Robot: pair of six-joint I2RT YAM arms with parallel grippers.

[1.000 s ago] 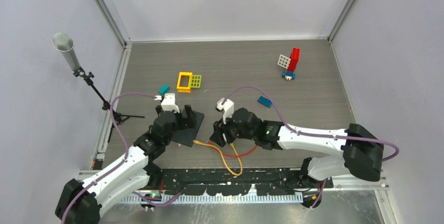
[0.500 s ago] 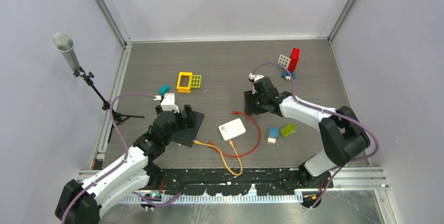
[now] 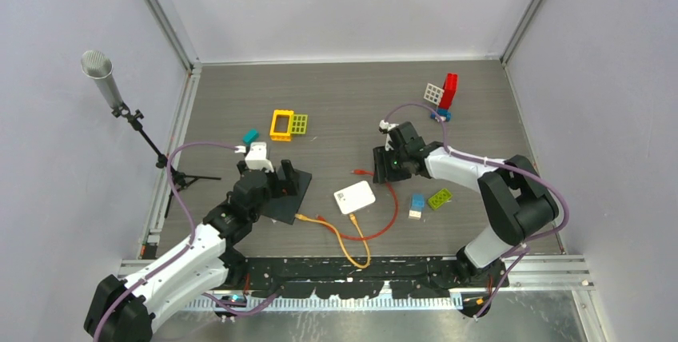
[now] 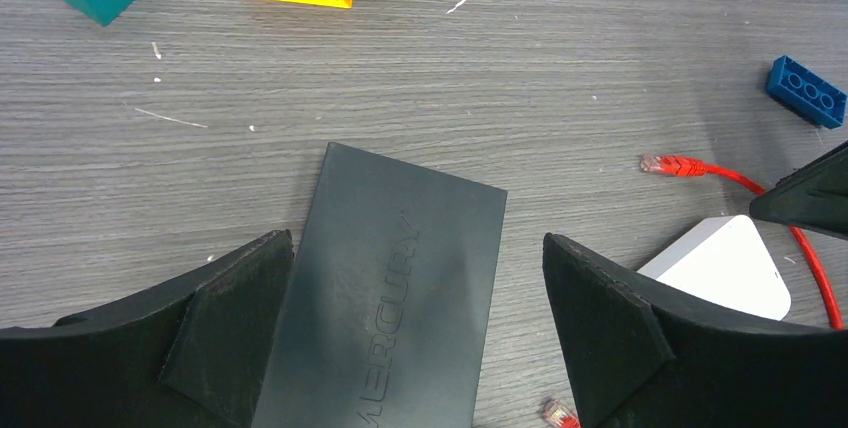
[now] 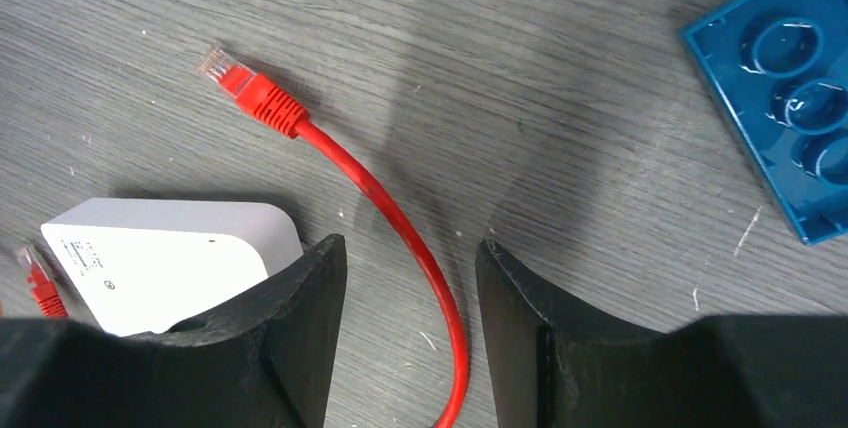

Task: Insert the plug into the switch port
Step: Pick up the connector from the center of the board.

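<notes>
My right gripper closes on the red cable (image 5: 412, 238) next. The cable runs between the open fingers near its plug, so closing now would catch it.
The switch is a flat black box (image 3: 286, 196) marked MERCURY (image 4: 395, 288), lying left of centre. My left gripper (image 4: 417, 243) (image 3: 281, 177) hovers over it, open wide, one finger on each side of the box. The red cable's plug (image 3: 357, 172) (image 5: 250, 90) (image 4: 665, 164) lies loose on the table, pointing left. My right gripper (image 5: 412, 278) (image 3: 388, 168) is low over the red cable (image 5: 400, 218) a little behind that plug. It is open, and the cable runs between the fingers without touching them. A second red plug (image 4: 560, 413) lies by the switch's near corner.
A white box (image 3: 354, 196) (image 5: 160, 253) sits between the switch and the right gripper. An orange cable (image 3: 352, 242) loops toward the front edge. Loose bricks: yellow frame (image 3: 281, 124), teal (image 3: 251, 135), blue (image 3: 416, 202) (image 5: 790, 88), green (image 3: 440, 196), a red-and-white stack (image 3: 444, 94). A microphone stand (image 3: 120, 102) is on the left.
The right arm swung from front centre, over the white box, out to the back right, then edged down over the red cable. The left arm has not moved.
</notes>
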